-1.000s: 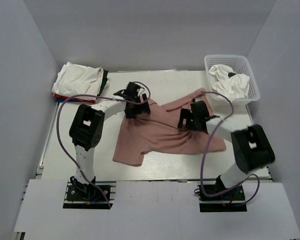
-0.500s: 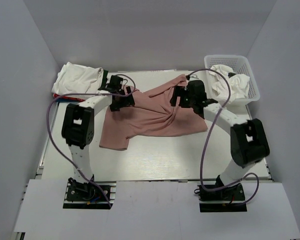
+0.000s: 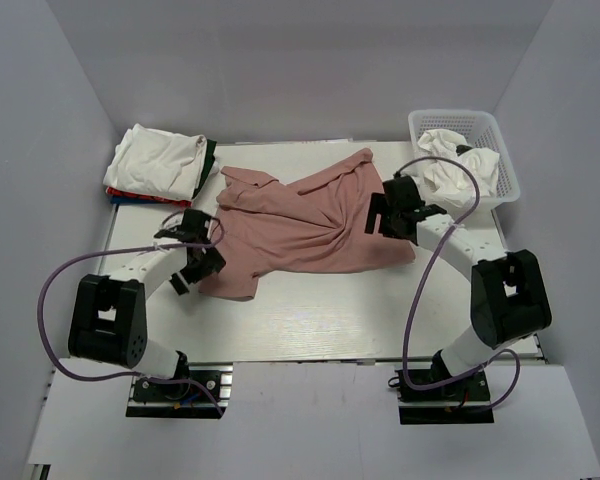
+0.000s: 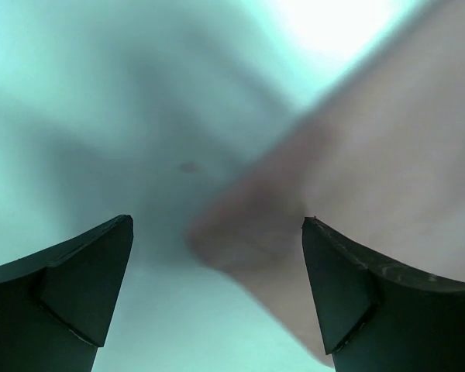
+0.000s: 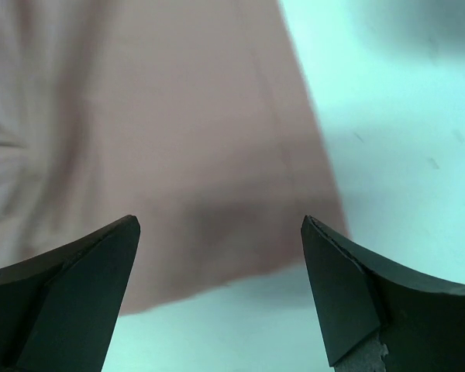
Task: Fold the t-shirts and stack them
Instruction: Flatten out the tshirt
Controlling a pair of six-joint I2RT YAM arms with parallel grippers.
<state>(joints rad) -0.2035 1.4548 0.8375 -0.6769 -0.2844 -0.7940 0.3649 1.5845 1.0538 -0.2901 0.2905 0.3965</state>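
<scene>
The pink t-shirt [image 3: 305, 225] needs to be spread for folding, so my left gripper should next grab it by its near corner [image 3: 205, 288], opposite the hem at my right gripper.
A dusty pink t-shirt [image 3: 305, 225] lies spread and wrinkled across the middle of the table. My left gripper [image 3: 202, 266] is open and empty at the shirt's near left corner. In the left wrist view that corner [image 4: 252, 232] lies between the open jaws [image 4: 217, 225]. My right gripper [image 3: 382, 216] is open and empty above the shirt's right edge. The right wrist view [image 5: 221, 221] shows the shirt's hem [image 5: 209, 186] below the open jaws. A stack of folded t-shirts [image 3: 158, 164], white on top with red and dark green under it, sits at the back left.
A white plastic basket [image 3: 500, 165] at the back right holds crumpled white cloth [image 3: 460, 165]. Grey walls close in the table on the left, back and right. Purple cables loop from both arms.
Both grippers slid the pink shirt back and to the left. The left arm swung left and toward the front, to the shirt's near left corner. The right gripper moved slightly right and toward the front, to the right edge.
</scene>
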